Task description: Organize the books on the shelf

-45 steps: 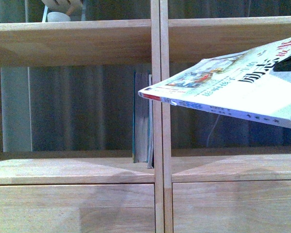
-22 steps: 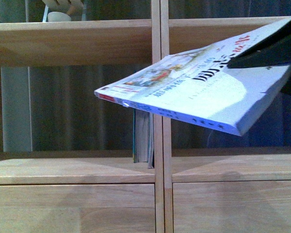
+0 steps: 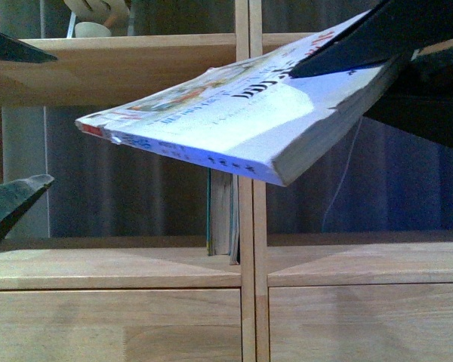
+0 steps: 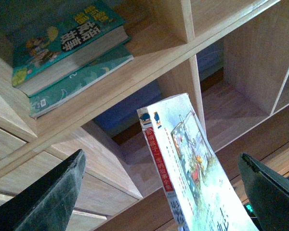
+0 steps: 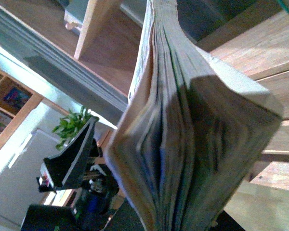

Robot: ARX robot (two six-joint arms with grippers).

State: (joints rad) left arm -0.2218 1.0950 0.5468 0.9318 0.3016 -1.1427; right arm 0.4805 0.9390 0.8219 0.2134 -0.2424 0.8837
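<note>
The white-covered book (image 3: 234, 128) should stand with the other books on the shelf, so my left gripper should next grab it by its colourful picture end (image 3: 124, 119).
My right gripper (image 3: 328, 90) is shut on the white-covered book (image 3: 234, 128), holding it by one end near the top right. The book hangs nearly flat in front of the shelf (image 3: 113, 264), its red-tipped spine corner pointing left. My left gripper (image 3: 53, 119) stands open at the left edge, just clear of that corner. In the left wrist view the white-covered book (image 4: 192, 159) reaches in between the open left gripper's (image 4: 161, 156) fingers without touching them. Teal-edged books (image 3: 223, 215) stand against the centre upright; they show again as teal books (image 4: 67, 43). Page edges of the white-covered book (image 5: 183, 120) fill the right wrist view.
The shelf's centre upright (image 3: 249, 226) divides two open bays, with drawer fronts (image 3: 113, 324) below. A pale object (image 3: 94, 19) sits on the upper plank. A dark finger (image 5: 72, 156) and a green plant (image 5: 72, 125) show beside the book.
The white-covered book has travelled left and slightly up across the shelf front, with the right gripper coming further into view. The left gripper's fingers have appeared at the left edge.
</note>
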